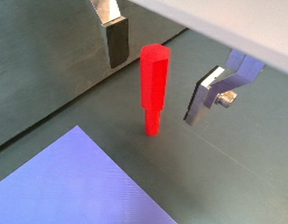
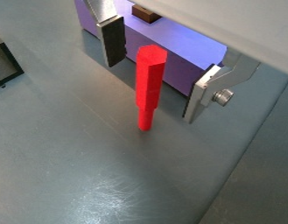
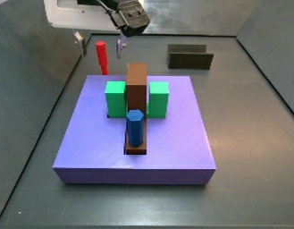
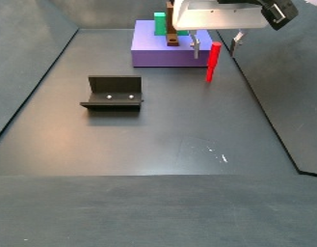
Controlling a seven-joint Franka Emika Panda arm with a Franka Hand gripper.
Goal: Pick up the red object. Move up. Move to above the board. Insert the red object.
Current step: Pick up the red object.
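Observation:
My gripper is to reach the red peg and grab its thicker upper part (image 3: 101,48), so the peg's slender lower tip stays free to go into the board (image 3: 173,134).
The red object (image 1: 152,87) is a slender red peg that stands upright on the grey floor beside the board; it shows in both wrist views (image 2: 147,83) and both side views (image 3: 101,55) (image 4: 212,60). My gripper (image 1: 156,87) (image 2: 153,86) is open, with one finger on each side of the peg's upper part and a gap on both sides. In the side views the gripper (image 3: 101,40) (image 4: 215,43) hangs just over the peg. The lavender board (image 3: 173,134) (image 4: 150,55) (image 1: 76,179) (image 2: 181,48) carries a brown bar (image 3: 137,89), green blocks (image 3: 115,98) and a blue peg (image 3: 135,127).
The fixture (image 4: 112,93) (image 3: 189,57) stands on the floor away from the board. Grey walls (image 3: 29,80) enclose the floor close to the peg.

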